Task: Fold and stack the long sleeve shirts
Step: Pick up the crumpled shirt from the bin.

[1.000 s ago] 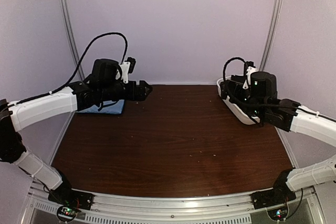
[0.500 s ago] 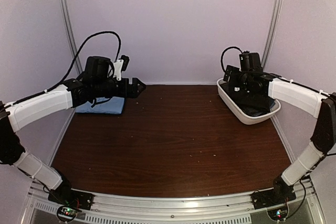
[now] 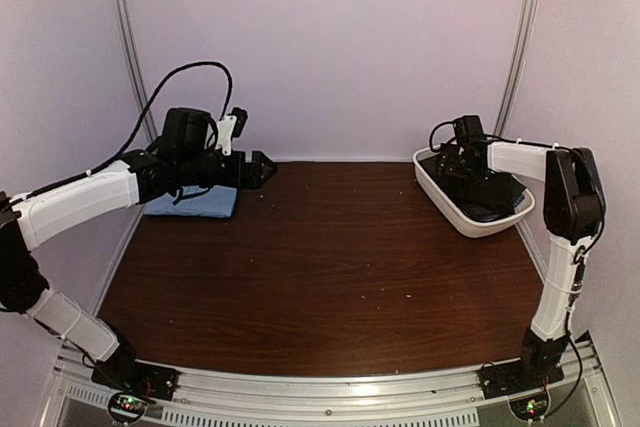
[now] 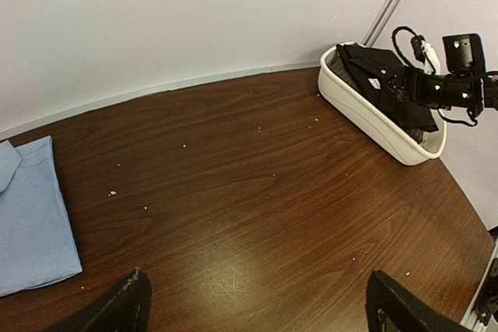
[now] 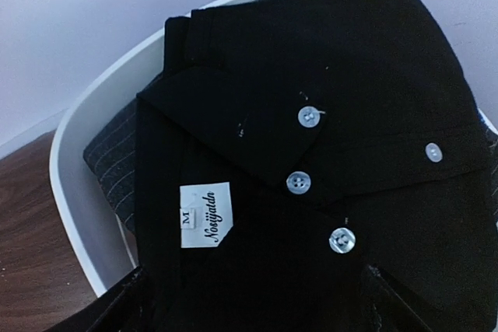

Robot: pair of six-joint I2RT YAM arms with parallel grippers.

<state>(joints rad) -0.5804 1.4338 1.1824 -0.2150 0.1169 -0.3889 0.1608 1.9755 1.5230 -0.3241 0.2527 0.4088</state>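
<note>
My right gripper grabs only the top black shirt at its collar (image 3: 454, 171) (image 5: 243, 201) beside the white label next, to lay it buttons-up on the tabletop for folding.
A plain black shirt (image 5: 327, 91) with pale buttons and a white size label lies folded on top in the white tub (image 5: 82, 138). It also shows in the top view (image 3: 482, 187) and the left wrist view (image 4: 385, 75). A dark pin-striped shirt (image 5: 109, 165) peeks out under it. My right gripper (image 5: 257, 309) is open just above the black shirt, at the tub's far end (image 3: 452, 159). A light blue shirt (image 3: 200, 205) lies folded at the back left, also in the left wrist view (image 4: 31, 215). My left gripper (image 3: 262, 168) is open and empty above the table beside it.
The white tub (image 3: 470, 222) stands at the back right against the wall, also seen in the left wrist view (image 4: 373, 126). Brown wooden tabletop (image 3: 330, 257) with small crumbs. Pale walls and metal posts close behind.
My right arm has straightened and swung its gripper back over the tub's far end, down toward the black shirt. My left gripper shifted slightly left a second ago, then held still.
</note>
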